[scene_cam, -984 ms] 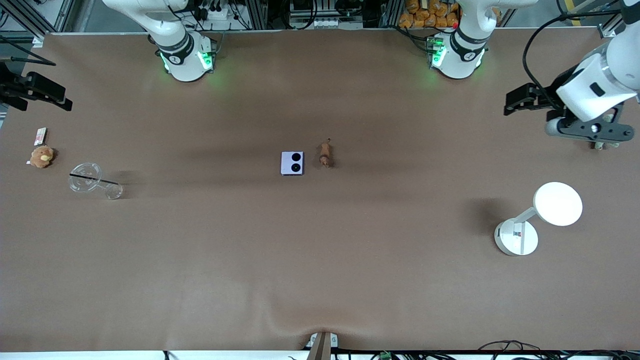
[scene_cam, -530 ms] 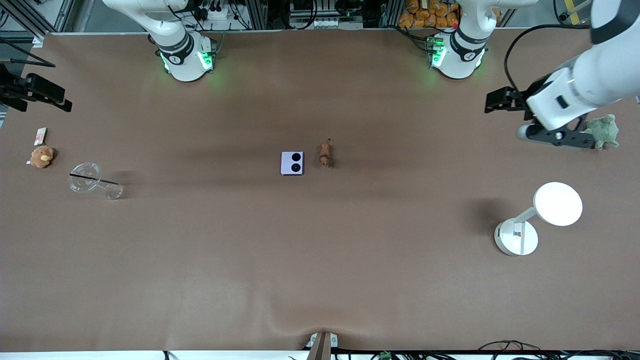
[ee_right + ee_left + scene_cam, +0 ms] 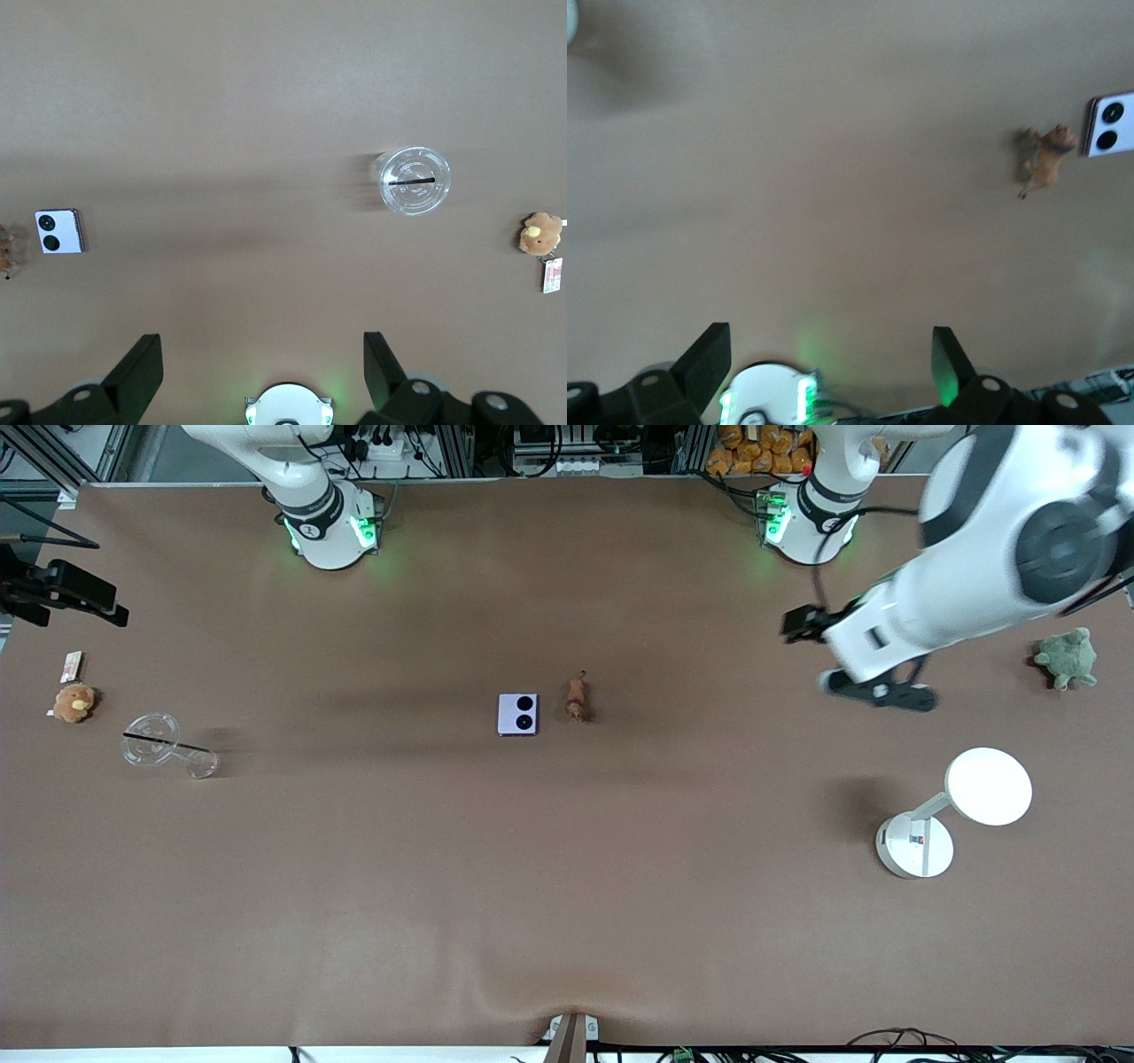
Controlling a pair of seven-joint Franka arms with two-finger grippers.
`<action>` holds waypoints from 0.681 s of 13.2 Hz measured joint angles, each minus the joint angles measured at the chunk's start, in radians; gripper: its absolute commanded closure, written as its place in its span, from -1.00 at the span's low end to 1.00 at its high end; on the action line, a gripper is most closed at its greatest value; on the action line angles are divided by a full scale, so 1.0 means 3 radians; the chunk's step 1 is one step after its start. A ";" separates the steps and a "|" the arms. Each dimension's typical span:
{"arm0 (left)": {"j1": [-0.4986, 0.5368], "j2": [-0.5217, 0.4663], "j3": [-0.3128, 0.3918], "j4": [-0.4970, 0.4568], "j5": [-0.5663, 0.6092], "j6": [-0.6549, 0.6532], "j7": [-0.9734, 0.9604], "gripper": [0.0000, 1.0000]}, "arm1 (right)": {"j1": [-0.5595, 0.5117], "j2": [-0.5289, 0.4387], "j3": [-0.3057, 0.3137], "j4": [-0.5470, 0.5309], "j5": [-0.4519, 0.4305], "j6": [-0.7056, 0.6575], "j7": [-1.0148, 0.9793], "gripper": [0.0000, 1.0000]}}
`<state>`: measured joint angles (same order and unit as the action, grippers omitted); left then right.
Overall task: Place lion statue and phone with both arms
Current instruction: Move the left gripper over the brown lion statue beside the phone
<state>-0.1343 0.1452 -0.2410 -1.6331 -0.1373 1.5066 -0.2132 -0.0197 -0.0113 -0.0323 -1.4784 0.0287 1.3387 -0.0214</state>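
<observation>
The left gripper grabs the statue by its maned head (image 3: 576, 710) next, to place the lion statue along with the phone (image 3: 517, 714).
The lavender phone (image 3: 517, 714) lies flat at the table's middle, camera circles up. The brown lion statue (image 3: 577, 698) stands just beside it, toward the left arm's end. My left gripper (image 3: 875, 692) is open and empty, up over bare table between the lion statue and the green turtle. The left wrist view shows its spread fingers (image 3: 830, 329), with the lion statue (image 3: 1045, 158) and phone (image 3: 1109, 124) well away. My right gripper (image 3: 66, 592) hangs open and empty over the right arm's end of the table; its wrist view (image 3: 261, 337) shows the phone (image 3: 59, 231) far off.
A green plush turtle (image 3: 1067, 657) and a white desk lamp (image 3: 988, 786) sit at the left arm's end. A clear plastic cup (image 3: 164, 744), an orange-brown plush toy (image 3: 73, 701) and a white-and-red card (image 3: 71, 664) lie at the right arm's end.
My left arm has swung from over the turtle toward the table's middle, uncovering the turtle. The right arm, phone and lion statue have stayed put.
</observation>
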 measured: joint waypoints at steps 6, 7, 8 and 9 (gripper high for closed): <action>-0.0544 0.0377 -0.0143 -0.0204 0.0000 0.0833 -0.0960 -1.00 | -0.0002 0.0222 -0.0001 0.0000 -0.0015 0.0016 -0.0010 -1.00; -0.0648 0.0434 -0.0144 -0.0272 0.0000 0.1009 -0.1099 -1.00 | -0.0003 0.0262 -0.0002 0.0000 -0.0027 0.0016 -0.0012 -1.00; -0.0754 0.0496 -0.0144 -0.0338 0.0003 0.1173 -0.1240 -1.00 | -0.0008 0.0300 -0.0003 0.0001 -0.0034 0.0016 -0.0012 -1.00; -0.0853 0.0561 -0.0144 -0.0393 0.0016 0.1316 -0.1381 -1.00 | -0.0013 0.0337 -0.0003 0.0000 -0.0037 0.0016 -0.0013 -1.00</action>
<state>-0.3903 0.3136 -0.2841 -1.7509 -0.1324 1.9013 -0.6276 -0.0236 0.0899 -0.0331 -1.4784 0.0177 1.3434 -0.0252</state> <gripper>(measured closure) 0.000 0.000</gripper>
